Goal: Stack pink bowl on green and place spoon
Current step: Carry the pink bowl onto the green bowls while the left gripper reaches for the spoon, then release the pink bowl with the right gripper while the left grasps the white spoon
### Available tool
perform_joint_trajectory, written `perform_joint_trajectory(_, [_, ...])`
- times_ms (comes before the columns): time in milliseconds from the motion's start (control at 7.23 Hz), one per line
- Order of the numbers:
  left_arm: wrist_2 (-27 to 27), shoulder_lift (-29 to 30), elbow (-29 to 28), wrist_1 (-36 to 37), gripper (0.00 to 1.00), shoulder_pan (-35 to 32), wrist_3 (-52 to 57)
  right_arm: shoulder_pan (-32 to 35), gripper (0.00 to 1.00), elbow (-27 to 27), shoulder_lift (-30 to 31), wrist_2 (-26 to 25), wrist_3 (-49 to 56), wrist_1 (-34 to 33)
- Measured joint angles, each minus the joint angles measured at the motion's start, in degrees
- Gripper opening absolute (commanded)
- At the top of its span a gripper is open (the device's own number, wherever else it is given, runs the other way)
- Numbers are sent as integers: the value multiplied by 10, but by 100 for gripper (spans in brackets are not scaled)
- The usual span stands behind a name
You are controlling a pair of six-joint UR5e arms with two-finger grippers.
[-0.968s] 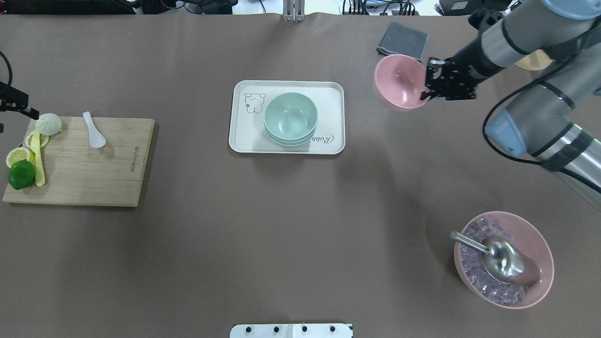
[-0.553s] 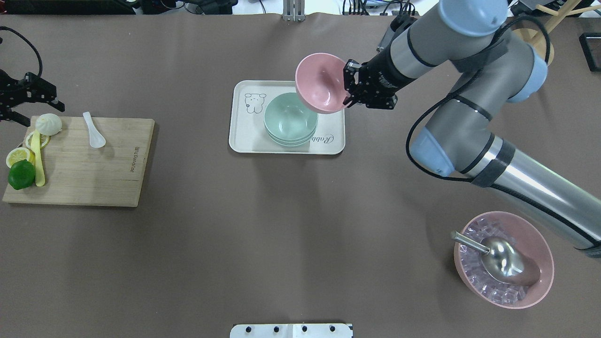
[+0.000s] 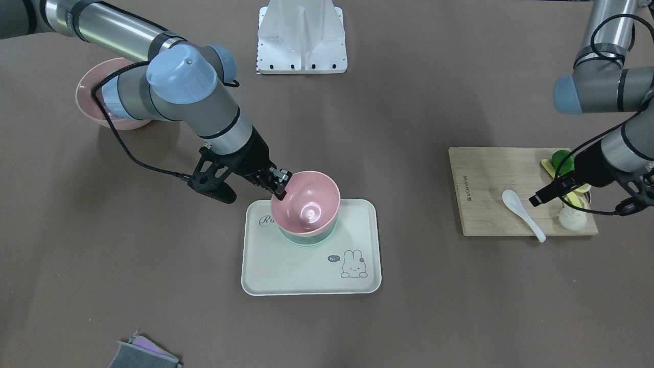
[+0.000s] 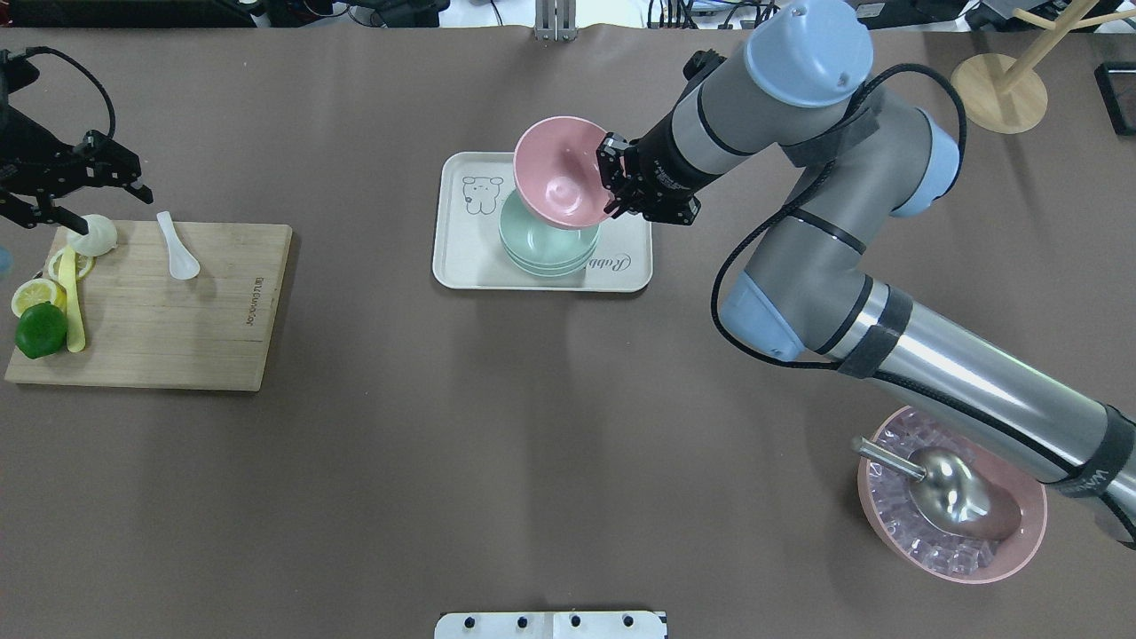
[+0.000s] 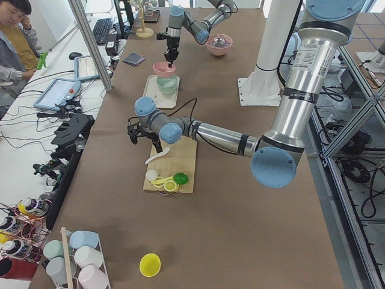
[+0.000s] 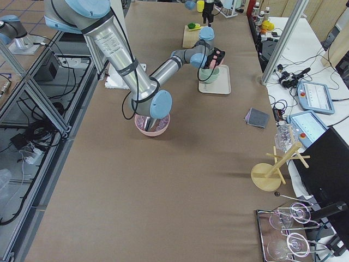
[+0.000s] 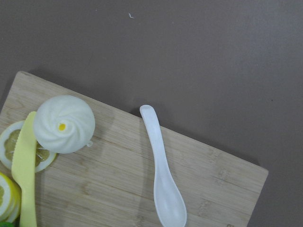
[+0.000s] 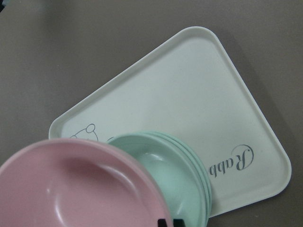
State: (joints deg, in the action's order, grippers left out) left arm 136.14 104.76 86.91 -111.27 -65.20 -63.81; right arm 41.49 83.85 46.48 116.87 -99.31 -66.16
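Note:
The left gripper grips the spoon by its slim handle [image 3: 534, 227] next, which reaches past the board's edge, since the white spoon's scoop [image 3: 511, 199] is wide and rounded.
My right gripper [image 4: 612, 182] is shut on the rim of the pink bowl [image 4: 559, 173] and holds it tilted just over the stacked green bowls [image 4: 546, 248], which stand on the pale tray [image 4: 461, 257]. In the front-facing view the pink bowl [image 3: 305, 202] sits over the green bowls [image 3: 306, 239], and I cannot tell if they touch. The white spoon [image 4: 177, 247] lies on the wooden cutting board [image 4: 177, 328]. My left gripper [image 4: 111, 206] is open, over the board's far left corner next to the spoon. The left wrist view shows the spoon [image 7: 163, 179] below it.
On the board lie a white bun [image 4: 93, 233], lemon slices, a lime [image 4: 40, 330] and a yellow knife. A large pink bowl of ice with a metal scoop [image 4: 951, 493] stands near right. A wooden stand [image 4: 998, 80] is far right. A grey cloth [image 3: 143, 355] lies beyond the tray.
My right arm has carried the pink bowl leftward from the table's right side to over the green bowls. My left gripper has moved right toward the board's corner.

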Motion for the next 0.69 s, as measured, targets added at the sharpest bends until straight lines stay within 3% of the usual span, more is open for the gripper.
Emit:
perform_joint_trajectory(277, [-29, 4, -21, 0, 89, 18, -2, -6, 0, -16, -7, -10, 1, 3])
perform_joint_trajectory(553, [-56, 26, -57, -1, 75, 34, -2, -11, 0, -18, -7, -18, 0, 3])
perform_joint_trajectory(691, [-60, 34, -77, -10, 69, 40, -2, -11, 49, -18, -7, -19, 1, 3])
